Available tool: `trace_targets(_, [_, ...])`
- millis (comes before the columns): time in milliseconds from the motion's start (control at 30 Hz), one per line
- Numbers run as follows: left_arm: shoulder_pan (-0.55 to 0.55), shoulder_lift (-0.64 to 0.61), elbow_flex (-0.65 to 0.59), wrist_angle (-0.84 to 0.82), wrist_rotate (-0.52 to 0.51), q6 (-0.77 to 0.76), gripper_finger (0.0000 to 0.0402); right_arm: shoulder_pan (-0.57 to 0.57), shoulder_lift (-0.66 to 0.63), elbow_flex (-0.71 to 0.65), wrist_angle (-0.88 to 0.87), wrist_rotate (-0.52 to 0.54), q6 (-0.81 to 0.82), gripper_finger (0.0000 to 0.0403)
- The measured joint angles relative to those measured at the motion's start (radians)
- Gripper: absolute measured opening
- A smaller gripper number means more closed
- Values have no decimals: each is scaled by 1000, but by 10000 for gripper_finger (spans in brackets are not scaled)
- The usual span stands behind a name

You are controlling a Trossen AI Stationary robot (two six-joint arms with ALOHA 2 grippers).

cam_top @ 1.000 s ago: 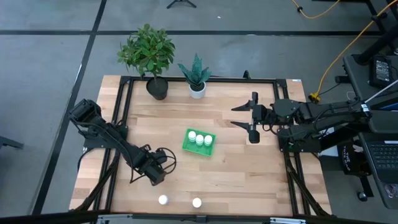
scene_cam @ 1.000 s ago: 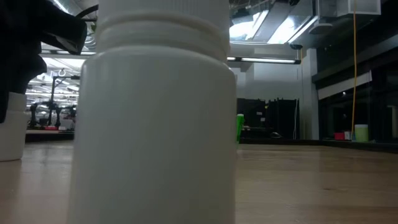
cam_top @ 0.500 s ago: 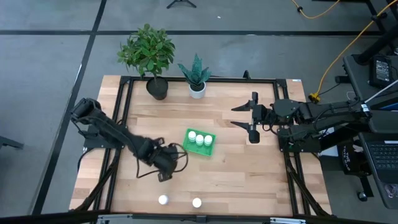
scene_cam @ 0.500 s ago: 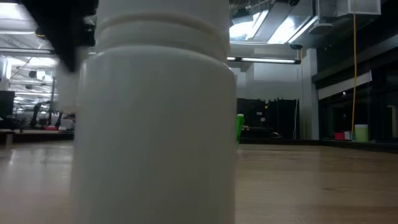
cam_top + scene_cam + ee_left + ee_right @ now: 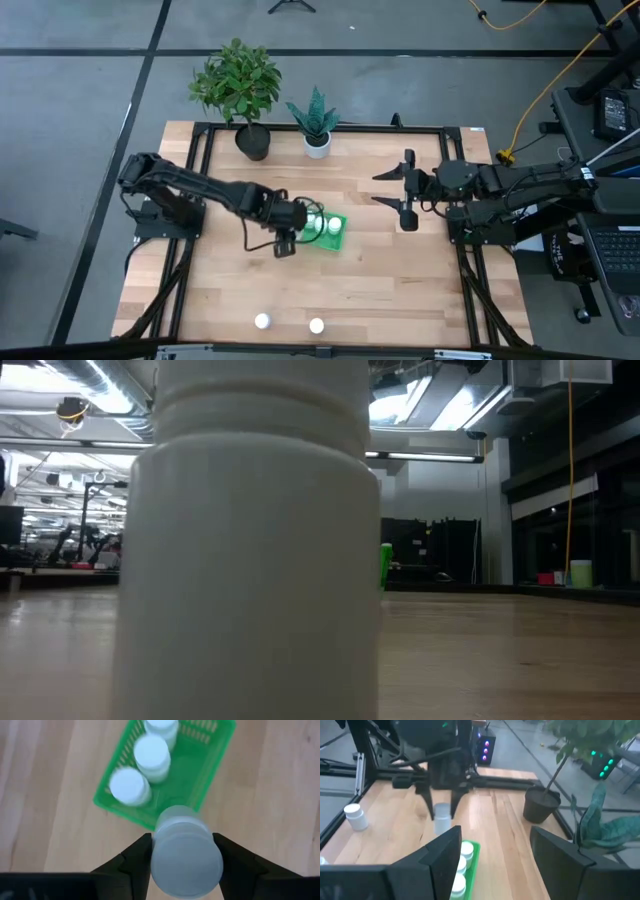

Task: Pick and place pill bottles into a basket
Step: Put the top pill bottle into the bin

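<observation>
The held bottle [image 5: 186,855] is above the green basket's near edge in the left wrist view. My left gripper should lower it about 7 cm into the basket before letting go.
The green basket [image 5: 332,236] sits mid-table and holds three white pill bottles [image 5: 151,752] in a row. My left gripper [image 5: 288,236] hovers by the basket's near-left edge, shut on another pill bottle [image 5: 185,865]; it also shows in the right wrist view [image 5: 441,822]. Two more bottles [image 5: 262,321] [image 5: 317,325] stand on their bases near the table's front edge. One of them fills the low view [image 5: 250,560]. My right gripper [image 5: 392,187] is open and empty, to the right of the basket. My left gripper pinches the bottle's opposite sides [image 5: 159,857] between its two fingers. The fingers [image 5: 427,802] point down from above and are on the bottle's upper part. The bottle hangs upright below them, clear of the table, just above the basket's near-left rim [image 5: 131,817].
Two potted plants [image 5: 238,85] [image 5: 316,125] stand at the table's far edge. A black frame [image 5: 196,160] runs around the tabletop. Bare wood [image 5: 400,290] lies to the right of and in front of the basket.
My left gripper has lifted a bottle clear of the table's near-left part. It has carried the bottle toward the right and far edges, up to the basket. The bottle stays upright in the hold.
</observation>
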Motion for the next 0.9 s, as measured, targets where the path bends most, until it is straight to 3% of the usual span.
trace_targets(233, [79, 46, 3, 82, 96, 66, 170, 0, 0, 0, -66, 0, 24, 239])
trace_targets(900, [86, 208, 46, 81, 116, 137, 170, 0, 0, 0, -111, 0, 26, 238])
